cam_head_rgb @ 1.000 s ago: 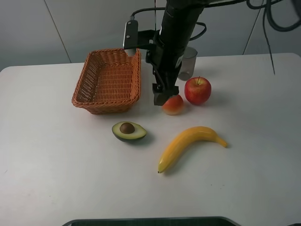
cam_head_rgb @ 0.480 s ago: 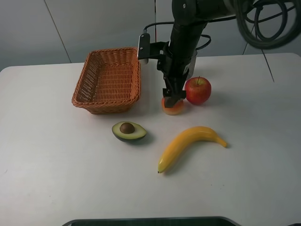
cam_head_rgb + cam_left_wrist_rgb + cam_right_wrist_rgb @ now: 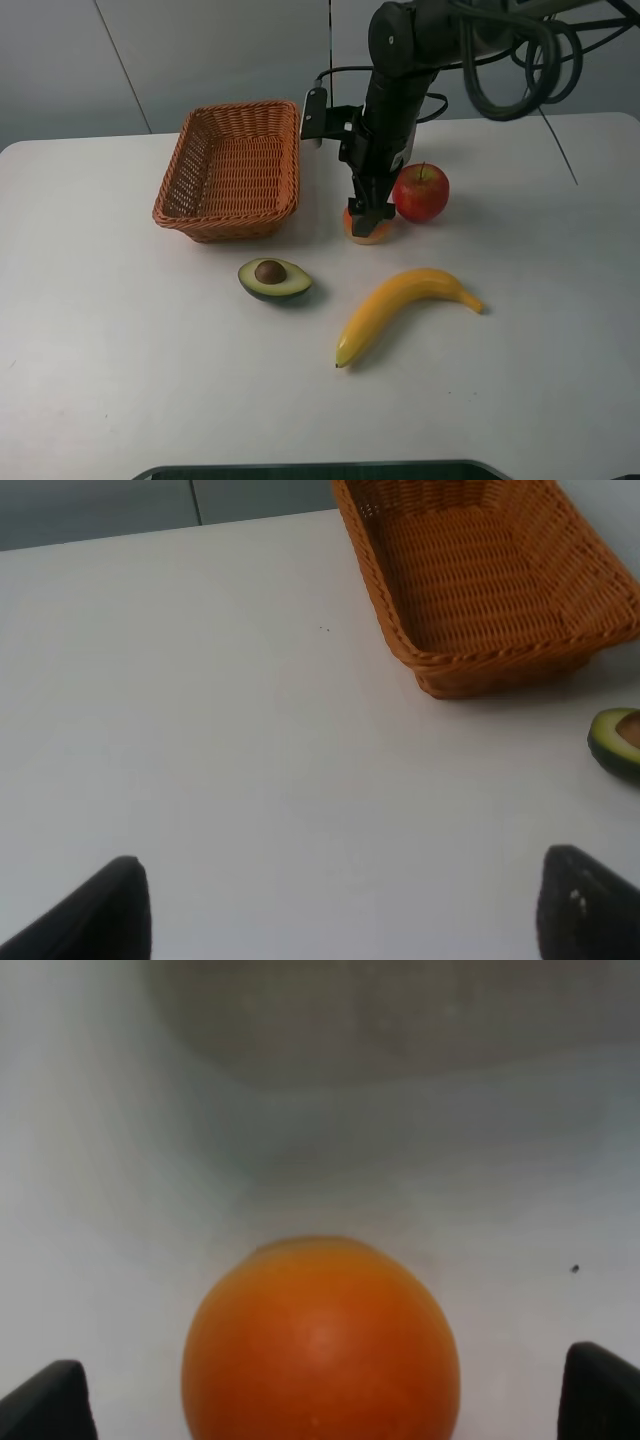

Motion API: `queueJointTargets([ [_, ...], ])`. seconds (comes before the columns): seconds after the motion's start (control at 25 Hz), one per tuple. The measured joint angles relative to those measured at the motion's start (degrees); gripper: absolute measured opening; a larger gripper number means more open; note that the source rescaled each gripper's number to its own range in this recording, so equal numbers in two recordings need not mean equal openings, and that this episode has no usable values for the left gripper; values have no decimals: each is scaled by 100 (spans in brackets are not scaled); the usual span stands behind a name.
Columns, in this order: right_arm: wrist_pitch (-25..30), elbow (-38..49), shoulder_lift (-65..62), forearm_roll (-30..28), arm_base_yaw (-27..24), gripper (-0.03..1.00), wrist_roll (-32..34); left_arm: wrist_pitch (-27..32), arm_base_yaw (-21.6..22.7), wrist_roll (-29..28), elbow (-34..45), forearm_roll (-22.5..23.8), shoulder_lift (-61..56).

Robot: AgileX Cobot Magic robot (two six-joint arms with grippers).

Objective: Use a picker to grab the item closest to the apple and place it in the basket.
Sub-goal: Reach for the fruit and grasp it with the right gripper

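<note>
My right gripper needs to go lower before it closes on the peach, because its fingers stop above the peach's lower edge (image 3: 369, 240), short of the table.
A red apple (image 3: 421, 193) stands right of centre on the white table. Touching or nearly touching its left side is a small orange-red peach (image 3: 368, 231). My right gripper (image 3: 368, 212) points straight down over the peach, and the dark arm hides the fruit's top. In the right wrist view the peach (image 3: 320, 1345) sits between the two dark fingertips (image 3: 45, 1400), which are wide apart and clear of it: my right gripper (image 3: 320, 1405) is open. The wicker basket (image 3: 225, 228) lies to the left. My left gripper (image 3: 340, 920) hangs open over bare table.
A halved avocado (image 3: 274, 278) lies in front of the basket and a yellow banana (image 3: 400, 306) in front of the apple. The left wrist view shows the basket (image 3: 500, 665) and the avocado's edge (image 3: 618, 742). A dark edge runs along the table's near side.
My right arm has swung right and come down: the gripper was left of the peach and above it, and now straddles it. The fruits and basket have not moved.
</note>
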Motion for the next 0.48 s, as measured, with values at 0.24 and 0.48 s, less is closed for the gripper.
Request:
queueJointTargets([
  [0.24, -148, 0, 155, 0, -75, 100, 0, 0, 0, 0, 0, 0, 0],
  [0.48, -348, 0, 248, 0, -110, 100, 0, 0, 0, 0, 0, 0, 0],
])
